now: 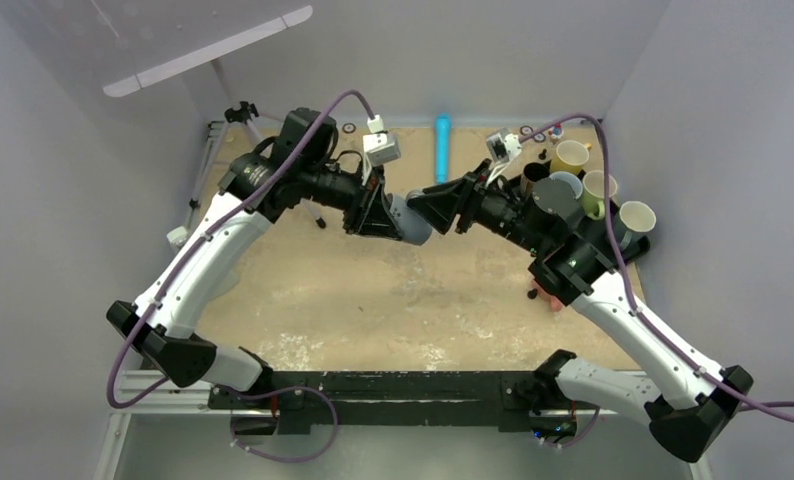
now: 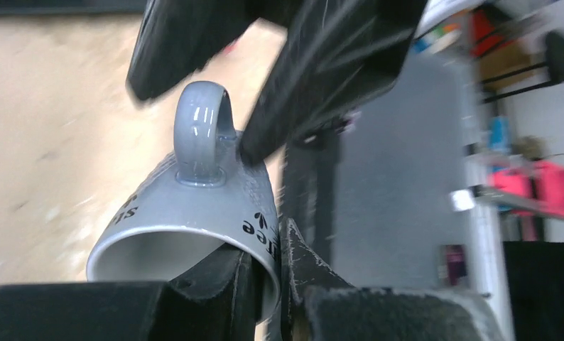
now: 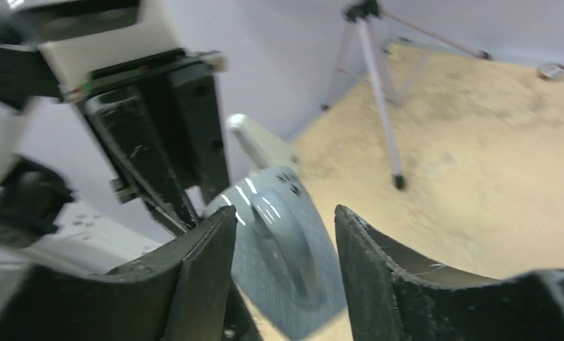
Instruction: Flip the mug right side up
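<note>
My right gripper needs to move away from the grey mug's handle (image 1: 415,195) (image 3: 288,241) and grab the mug by its rim next, to set it down upright on the tray.
The grey mug (image 1: 411,224) with black lettering is held in the air over the middle back of the table, tilted on its side. My left gripper (image 2: 279,273) is shut on its rim, one finger inside and one outside. The mug (image 2: 187,209) has its handle (image 2: 202,131) pointing up in the left wrist view. My right gripper (image 3: 286,224) is open, and its fingers (image 3: 194,263) straddle the handle side of the mug (image 3: 290,249). One right fingertip (image 2: 254,145) sits close beside the handle's base. In the top view the left gripper (image 1: 381,212) and the right gripper (image 1: 435,200) meet at the mug.
Several cups (image 1: 600,186) stand bunched at the back right, beside the right arm. A small tripod (image 1: 241,112) stands at the back left and also shows in the right wrist view (image 3: 378,78). A blue bar (image 1: 442,146) lies at the back wall. A pink object (image 1: 545,297) lies under the right arm.
</note>
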`<state>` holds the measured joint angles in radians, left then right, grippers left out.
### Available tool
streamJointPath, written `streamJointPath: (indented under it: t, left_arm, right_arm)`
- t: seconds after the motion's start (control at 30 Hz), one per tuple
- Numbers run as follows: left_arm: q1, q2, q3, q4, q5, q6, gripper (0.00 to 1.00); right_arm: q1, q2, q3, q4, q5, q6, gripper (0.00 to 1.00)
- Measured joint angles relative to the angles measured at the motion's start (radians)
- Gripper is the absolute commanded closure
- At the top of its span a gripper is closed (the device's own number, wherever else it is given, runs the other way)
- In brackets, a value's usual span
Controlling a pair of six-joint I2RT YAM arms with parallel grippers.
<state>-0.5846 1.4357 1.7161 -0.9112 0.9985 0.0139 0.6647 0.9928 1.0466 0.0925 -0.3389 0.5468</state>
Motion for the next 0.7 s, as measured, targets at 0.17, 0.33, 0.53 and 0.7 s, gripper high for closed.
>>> streamJointPath:
  t: [0.17, 0.33, 0.53, 0.7]
  left_arm:
    - [0.003, -0.006, -0.037, -0.149, -0.241, 0.291, 1.00]
    - [-0.006, -0.062, -0.138, -0.317, -0.410, 0.724, 1.00]
    - [-0.080, -0.187, -0.254, -0.446, -0.602, 1.218, 1.00]
    - [-0.094, -0.269, -0.321, -0.411, -0.705, 1.525, 1.00]
  right_arm:
    - [-0.006, 0.018, 0.083, -0.271, 0.159, -0.015, 0.33]
    - [-0.013, 0.033, 0.238, -0.505, 0.287, -0.012, 0.20]
    - [-0.014, 0.186, 0.437, -0.660, 0.306, -0.035, 0.19]
    - [0.041, 0.352, 0.508, -0.720, 0.250, -0.047, 0.20]
